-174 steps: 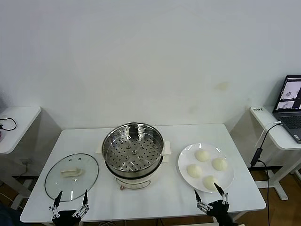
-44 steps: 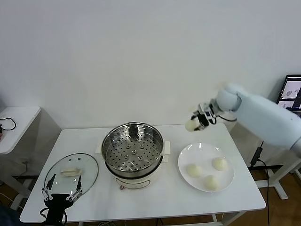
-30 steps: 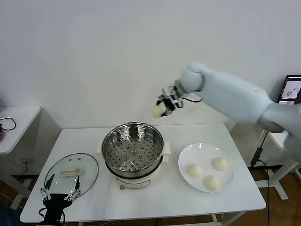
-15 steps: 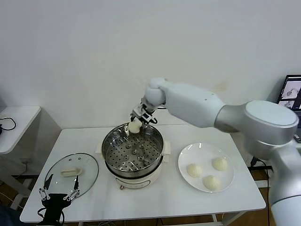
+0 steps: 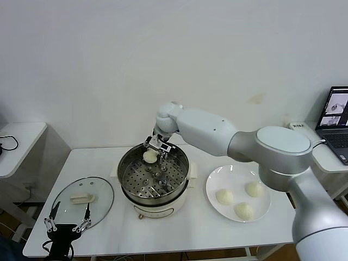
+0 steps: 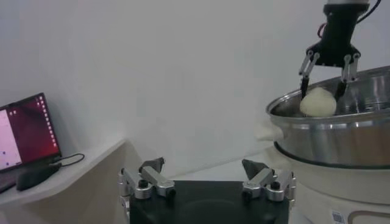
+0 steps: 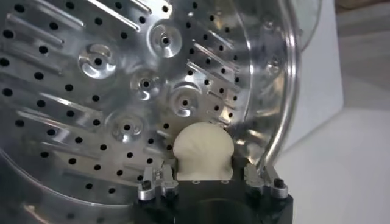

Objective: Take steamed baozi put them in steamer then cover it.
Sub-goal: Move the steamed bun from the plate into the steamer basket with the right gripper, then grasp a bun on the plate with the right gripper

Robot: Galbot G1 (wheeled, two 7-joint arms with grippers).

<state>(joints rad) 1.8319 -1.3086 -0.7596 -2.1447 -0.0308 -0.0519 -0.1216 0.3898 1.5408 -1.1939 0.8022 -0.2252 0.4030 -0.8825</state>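
The baozi sits over the steamer's perforated bottom inside the steamer's side and would rest there, so the robot's right gripper should open.
The steamer (image 5: 126, 187) stands mid-table, a steel basket on a cream pot base. My right gripper (image 5: 151, 157) reaches into its back part from above, shut on one steamed baozi (image 5: 150, 156) held just over the perforated floor. The right wrist view shows that baozi (image 7: 203, 149) between the fingers near the steamer wall (image 7: 285, 91). Three more baozi (image 5: 224, 197) lie on the white plate (image 5: 236, 178) to the right. The cover (image 5: 102, 194) lies flat at front left. My left gripper (image 5: 70, 211) hovers open at the cover's near edge, holding nothing.
A laptop (image 5: 338, 117) sits on a side table at the far right, and another small side table (image 5: 19, 141) stands at the far left. The left wrist view shows the steamer (image 6: 341, 140) and the right gripper (image 6: 321, 91) with its baozi (image 6: 317, 101) beyond.
My right arm carried the baozi from beside the plate leftward over the steamer and lowered it into the basket. The left gripper has stayed open by the cover.
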